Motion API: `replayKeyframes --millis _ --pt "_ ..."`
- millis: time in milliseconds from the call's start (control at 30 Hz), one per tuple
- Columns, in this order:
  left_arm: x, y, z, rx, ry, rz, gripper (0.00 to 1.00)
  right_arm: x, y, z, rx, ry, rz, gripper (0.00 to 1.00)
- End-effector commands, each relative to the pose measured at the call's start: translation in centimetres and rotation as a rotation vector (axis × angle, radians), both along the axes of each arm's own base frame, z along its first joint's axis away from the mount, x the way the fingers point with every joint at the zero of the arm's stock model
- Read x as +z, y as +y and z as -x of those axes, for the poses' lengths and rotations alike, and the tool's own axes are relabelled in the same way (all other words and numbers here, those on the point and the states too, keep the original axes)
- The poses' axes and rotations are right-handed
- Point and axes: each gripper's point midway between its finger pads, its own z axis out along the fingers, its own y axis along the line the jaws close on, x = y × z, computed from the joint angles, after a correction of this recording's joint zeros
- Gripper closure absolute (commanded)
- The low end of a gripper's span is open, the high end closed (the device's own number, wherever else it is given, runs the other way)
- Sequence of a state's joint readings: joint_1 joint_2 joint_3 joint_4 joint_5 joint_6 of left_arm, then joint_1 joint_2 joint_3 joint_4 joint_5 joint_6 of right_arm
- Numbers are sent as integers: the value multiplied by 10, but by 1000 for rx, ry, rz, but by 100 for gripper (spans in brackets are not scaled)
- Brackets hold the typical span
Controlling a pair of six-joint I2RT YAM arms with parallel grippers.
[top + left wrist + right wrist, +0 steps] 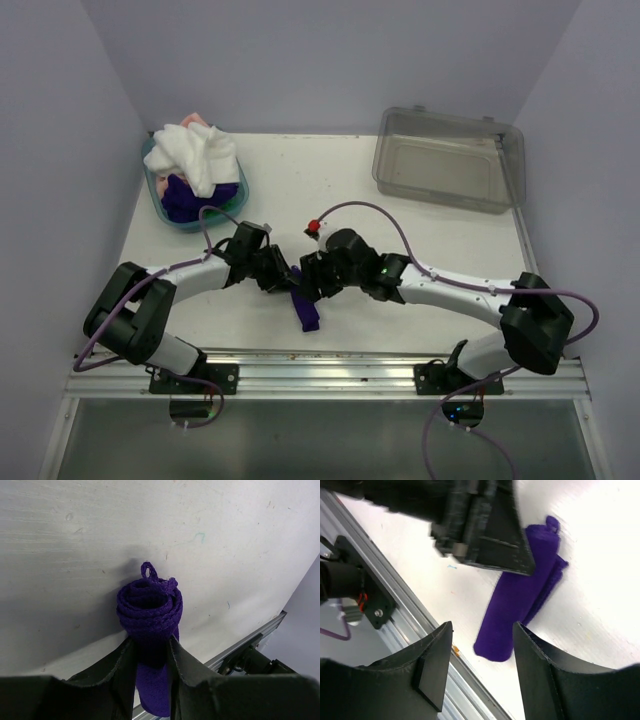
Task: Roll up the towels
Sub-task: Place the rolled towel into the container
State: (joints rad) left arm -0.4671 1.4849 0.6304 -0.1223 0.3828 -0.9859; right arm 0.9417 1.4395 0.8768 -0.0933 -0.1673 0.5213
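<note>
Next, my right gripper grabs the purple roll's near end [308, 319] [498, 636] across both sides, to lay it still rolled in the bin.
A dark purple towel [308, 310], rolled into a tight tube, lies on the white table near the front middle. My left gripper [150, 642] is shut on the purple roll [150, 607], with one finger pressed against each side near its far end. My right gripper [482, 630] hangs open just above the near end of the purple roll [520, 605], holding nothing. In the overhead view the left gripper [285, 278] and the right gripper [312, 285] nearly meet over the roll. A white towel [200, 155], another purple towel [185, 198] and a peach-pink towel [195, 121] are piled in the basket.
The teal basket [158, 190] stands at the back left. A clear grey bin [448, 158] stands at the back right. A metal rail [330, 375] runs along the table's front edge, close to the roll's near end.
</note>
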Motion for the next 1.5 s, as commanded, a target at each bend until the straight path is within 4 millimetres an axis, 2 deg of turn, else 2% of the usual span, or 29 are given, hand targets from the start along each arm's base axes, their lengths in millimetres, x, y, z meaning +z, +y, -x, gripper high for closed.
replayKeyframes --millis 0,100,133,267,567,933,1167,1300,1467 --pt "6 -1 -7 22 -28 2 69 -11 -22 1 -14 -162 297 45" --pt "5 0 -7 28 -23 -2 69 -5 -16 4 -18 -271 410 45" --pt "5 0 -6 32 -17 -6 69 -9 -9 10 3 -284 463 45" --pt "3 3 -7 41 -15 -21 68 -16 -2 11 5 -349 557 46" --pt "2 4 -7 55 -8 -32 67 -29 14 15 25 -375 619 44" --pt "1 7 -7 68 0 -41 66 -47 33 22 5 -327 589 44" --pt "0 7 -6 62 4 -49 66 -70 33 20 3 -327 632 41" --pt "1 9 -5 71 3 -49 66 -93 29 17 -31 -325 647 41" --pt "0 10 -4 80 8 -54 64 -99 25 14 -68 -331 648 51"
